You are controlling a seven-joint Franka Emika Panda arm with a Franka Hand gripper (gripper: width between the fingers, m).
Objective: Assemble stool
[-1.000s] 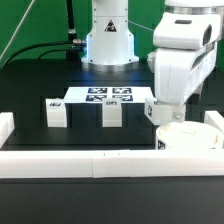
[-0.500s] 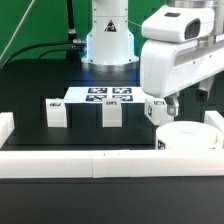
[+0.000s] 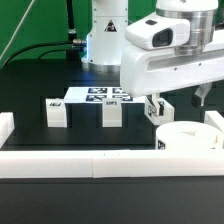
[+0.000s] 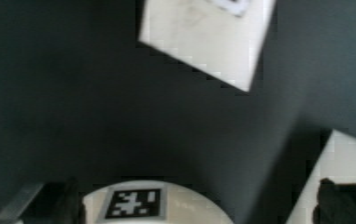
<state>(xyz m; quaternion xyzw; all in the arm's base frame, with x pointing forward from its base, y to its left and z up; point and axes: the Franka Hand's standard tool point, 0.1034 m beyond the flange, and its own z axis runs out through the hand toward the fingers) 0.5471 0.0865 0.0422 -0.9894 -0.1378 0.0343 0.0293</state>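
The white leg [image 3: 160, 108] [image 4: 136, 203] is still off to the side of the gripper's open fingers, so it's too early to close. The gripper should first move about 5 cm across, toward the leg, and come down about 3 cm, and then close on the leg.
The round white seat [image 3: 190, 138] lies at the front on the exterior view's right. Two white legs stand apart on the table, one [image 3: 55, 113] on the left and one [image 3: 112, 113] in the middle. A third leg [image 3: 156, 116] stands just behind the seat. My gripper [image 3: 157, 104] hangs off to the side of this third leg. In the wrist view the round seat's tagged edge [image 4: 139, 203] shows between my dark fingertips [image 4: 50, 205], nearer one of them. My gripper [image 4: 196, 206] is open and holds nothing.
The marker board [image 3: 108, 97] lies behind the legs. White border rails run along the front [image 3: 90, 165], the left [image 3: 5, 125] and the right [image 3: 215, 122]. The robot base [image 3: 108, 40] stands at the back.
My wrist has swung and turned toward the exterior view's left, so the arm body now spans wider above the third leg. The legs and seat have not moved.
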